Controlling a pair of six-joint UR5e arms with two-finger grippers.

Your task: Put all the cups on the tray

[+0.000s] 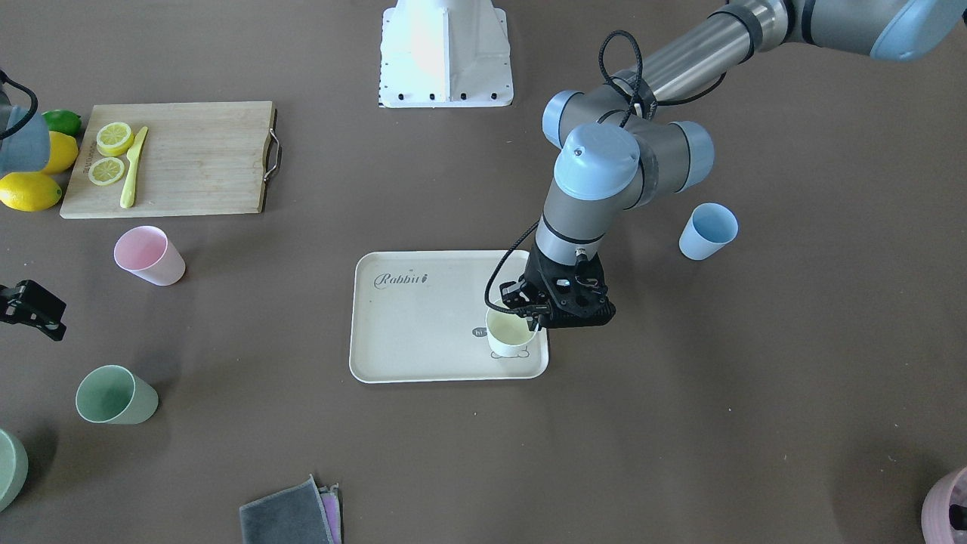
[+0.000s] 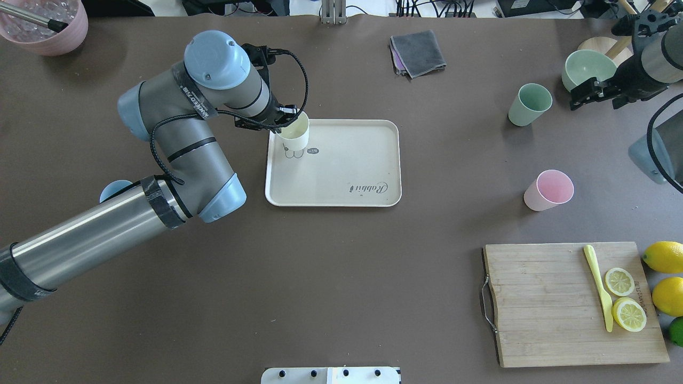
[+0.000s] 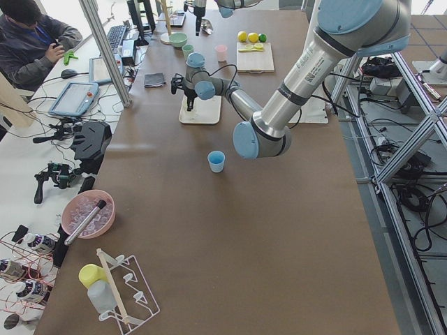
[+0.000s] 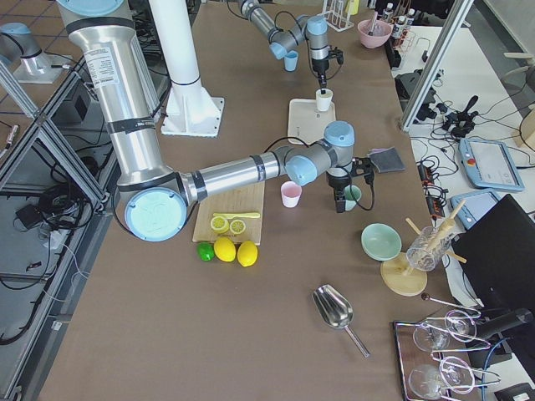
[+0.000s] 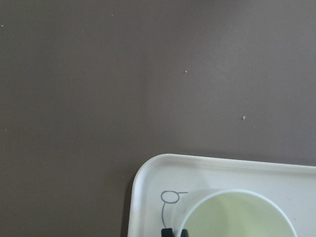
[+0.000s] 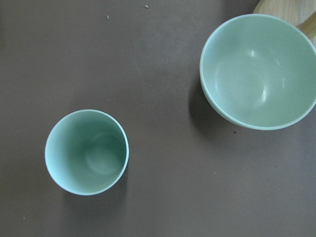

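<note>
My right gripper is to pick up the cup by its rim [image 1: 116, 367] next, to put the sage green cup on the tray [image 1: 423, 332].
The cream-yellow cup [image 1: 511, 333] stands at a corner of the beige Rabbit tray [image 1: 423, 332], over the bunny drawing. My left gripper [image 1: 532, 321] is shut on its rim; in the left wrist view one fingertip [image 5: 168, 231] sits just outside the rim of the cup [image 5: 237, 217]. The blue cup [image 1: 708, 230], the pink cup [image 1: 149, 255] and the sage green cup [image 1: 115, 394] stand upright on the table, off the tray. My right gripper [image 1: 34, 310] hovers open and empty above the table beside the green cup [image 6: 86, 152].
A pale green bowl [image 6: 259, 71] stands close to the green cup. A wooden cutting board [image 1: 189, 159] holds lemon slices and a yellow knife, with whole lemons beside it. A grey cloth [image 1: 291, 517] lies beyond the tray. A mauve container [image 2: 45, 26] stands at the far corner.
</note>
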